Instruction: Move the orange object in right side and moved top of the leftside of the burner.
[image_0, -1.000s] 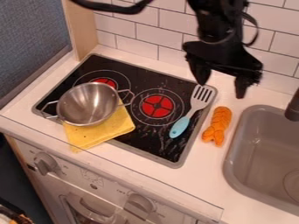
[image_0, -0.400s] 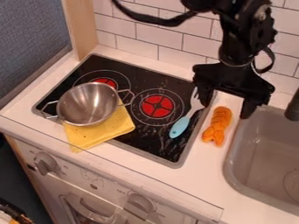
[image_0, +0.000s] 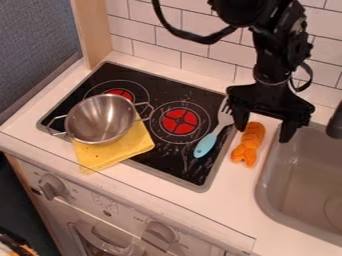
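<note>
My gripper grabs the orange object by its upper end next, to move the object to the top of the stove's burner.
The gripper (image_0: 264, 135) hangs open over the strip of counter between stove and sink, one finger on each side of the upper end of the orange object (image_0: 249, 145). Twisted in shape, that object lies on the white counter, right of the stove's edge, and the gripper is not closed on it. On the black stove top, the right burner (image_0: 180, 121) shows a red centre, and the left burner (image_0: 121, 93) is partly covered by the metal pot.
A metal pot (image_0: 100, 119) stands at the stove's left, beside and partly over a yellow cloth (image_0: 115, 148). The spatula with a blue handle (image_0: 206, 145) lies at the stove's right edge. A grey sink (image_0: 300, 175) is at the right, a tiled wall (image_0: 194, 30) behind.
From above the back of the counter, the gripper has come down and slightly right, then a little further down, to the orange object's upper end. The objects have stayed put.
</note>
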